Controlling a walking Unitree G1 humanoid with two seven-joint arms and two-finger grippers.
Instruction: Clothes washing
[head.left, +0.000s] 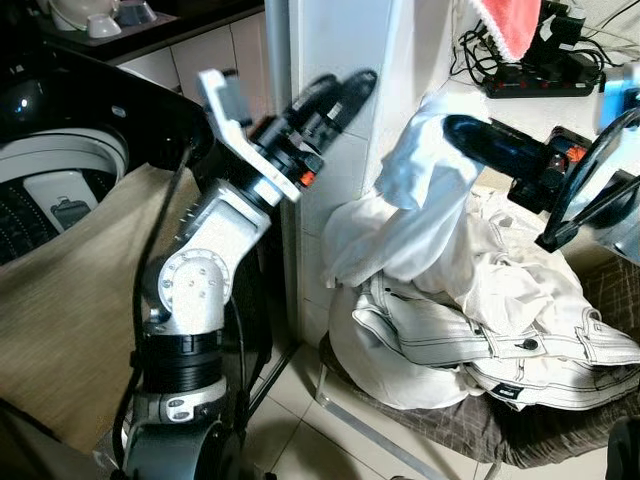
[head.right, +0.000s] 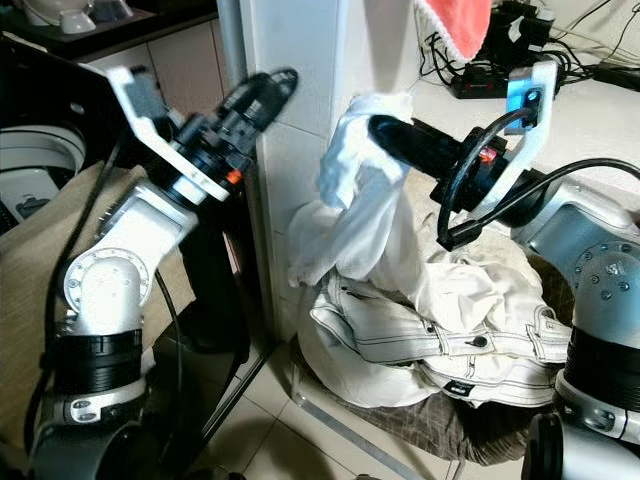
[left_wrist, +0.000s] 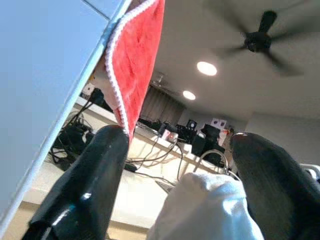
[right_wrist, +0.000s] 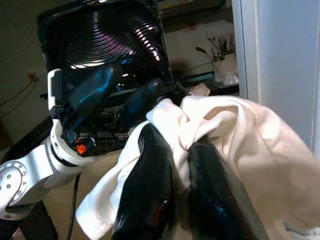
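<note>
My left gripper grabs the garment by its gathered top fold (head.left: 418, 145) next, since that fold stands up narrow while the lower cloth hangs slack.
My right gripper (head.left: 455, 128) is shut on a white garment (head.left: 420, 190) and holds it up, so the cloth hangs down toward a pile of white clothes (head.left: 500, 330). In the right wrist view the two fingers (right_wrist: 155, 165) pinch a bunched fold of that garment (right_wrist: 235, 130). My left gripper (head.left: 345, 90) is raised and open with nothing between its fingers, beside the white pillar (head.left: 350, 180) and left of the held garment. The washing machine (head.left: 60, 180) stands at the far left with its dark lid up.
The pile lies on a brown checked seat (head.left: 560, 430) with a metal frame. A beige cloth (head.left: 70, 300) drapes over the machine's front. A red towel (head.left: 510, 20) hangs above a counter with a power strip (head.left: 540, 80) and cables.
</note>
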